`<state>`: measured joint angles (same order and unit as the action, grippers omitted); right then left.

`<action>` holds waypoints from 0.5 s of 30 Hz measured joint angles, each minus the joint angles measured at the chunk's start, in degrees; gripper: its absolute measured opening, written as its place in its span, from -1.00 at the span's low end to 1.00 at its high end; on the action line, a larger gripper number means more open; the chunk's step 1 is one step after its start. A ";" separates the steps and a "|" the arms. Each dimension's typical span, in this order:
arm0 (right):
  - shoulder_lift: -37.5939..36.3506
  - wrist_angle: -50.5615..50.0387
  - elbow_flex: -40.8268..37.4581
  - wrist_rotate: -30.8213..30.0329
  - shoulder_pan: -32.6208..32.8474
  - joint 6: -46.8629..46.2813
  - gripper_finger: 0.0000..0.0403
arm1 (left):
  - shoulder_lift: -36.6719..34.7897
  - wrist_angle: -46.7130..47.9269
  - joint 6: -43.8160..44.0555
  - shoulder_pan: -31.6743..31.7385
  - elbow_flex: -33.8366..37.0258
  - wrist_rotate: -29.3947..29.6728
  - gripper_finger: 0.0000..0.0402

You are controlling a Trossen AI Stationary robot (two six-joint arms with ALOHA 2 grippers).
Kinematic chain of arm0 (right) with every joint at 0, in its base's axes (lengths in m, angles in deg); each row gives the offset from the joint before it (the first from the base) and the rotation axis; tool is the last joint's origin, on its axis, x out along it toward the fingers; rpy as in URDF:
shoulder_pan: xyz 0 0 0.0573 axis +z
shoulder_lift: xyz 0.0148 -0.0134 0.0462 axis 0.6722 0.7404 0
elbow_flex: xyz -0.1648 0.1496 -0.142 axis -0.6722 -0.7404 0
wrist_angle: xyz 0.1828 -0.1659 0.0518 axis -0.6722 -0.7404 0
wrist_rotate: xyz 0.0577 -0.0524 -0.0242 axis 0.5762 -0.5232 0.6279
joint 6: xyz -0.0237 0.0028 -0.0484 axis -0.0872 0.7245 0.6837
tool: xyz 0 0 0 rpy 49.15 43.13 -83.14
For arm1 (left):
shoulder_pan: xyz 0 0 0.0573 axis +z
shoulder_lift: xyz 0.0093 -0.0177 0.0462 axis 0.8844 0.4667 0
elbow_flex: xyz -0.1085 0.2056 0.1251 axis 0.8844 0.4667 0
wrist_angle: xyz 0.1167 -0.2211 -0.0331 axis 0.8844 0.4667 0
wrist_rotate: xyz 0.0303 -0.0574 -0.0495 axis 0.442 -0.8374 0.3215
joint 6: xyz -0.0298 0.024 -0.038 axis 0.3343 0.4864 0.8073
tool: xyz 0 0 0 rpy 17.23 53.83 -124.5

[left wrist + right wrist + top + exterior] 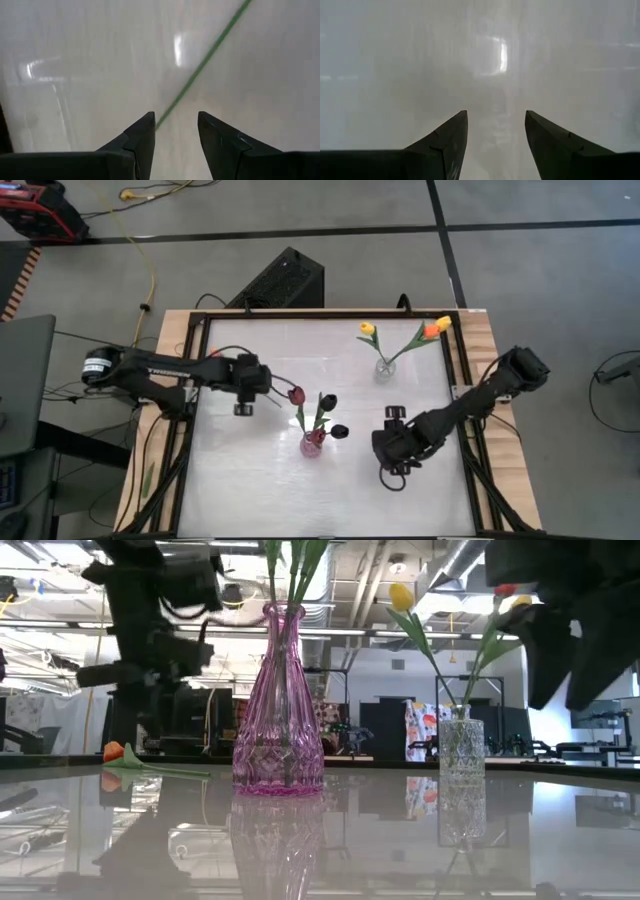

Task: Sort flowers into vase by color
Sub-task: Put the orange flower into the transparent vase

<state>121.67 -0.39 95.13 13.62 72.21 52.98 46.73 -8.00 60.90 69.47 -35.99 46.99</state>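
I need my left gripper on the orange tulip's green stem next, to sort it into the clear vase.
A pink glass vase stands mid-table and holds dark maroon tulips. A clear vase farther back holds two yellow tulips and an orange one. Another orange tulip lies flat on the table at the left; in the high view the left arm hides it. My left gripper hangs open over a thin green stem that runs in between its fingers. My right gripper is open over bare table, right of the pink vase.
The white tabletop is bare along its near side and between the two vases. A dark frame and wooden rim border it. A black box sits beyond the far edge. The pink vase stands between the two grippers.
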 joint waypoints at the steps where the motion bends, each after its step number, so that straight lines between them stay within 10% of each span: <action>1: 0.03 0.55 -0.28 0.00 0.22 -0.61 0.11 | 0.02 1.43 -1.84 1.56 0.08 -0.27 -0.31; 15: 0.20 6.93 -0.30 -0.75 1.75 -3.30 0.11 | 0.04 1.87 -19.84 18.98 0.21 -9.29 -0.31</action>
<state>121.87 6.54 94.83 12.88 73.96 49.68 46.78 -6.13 41.05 88.44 -35.78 37.71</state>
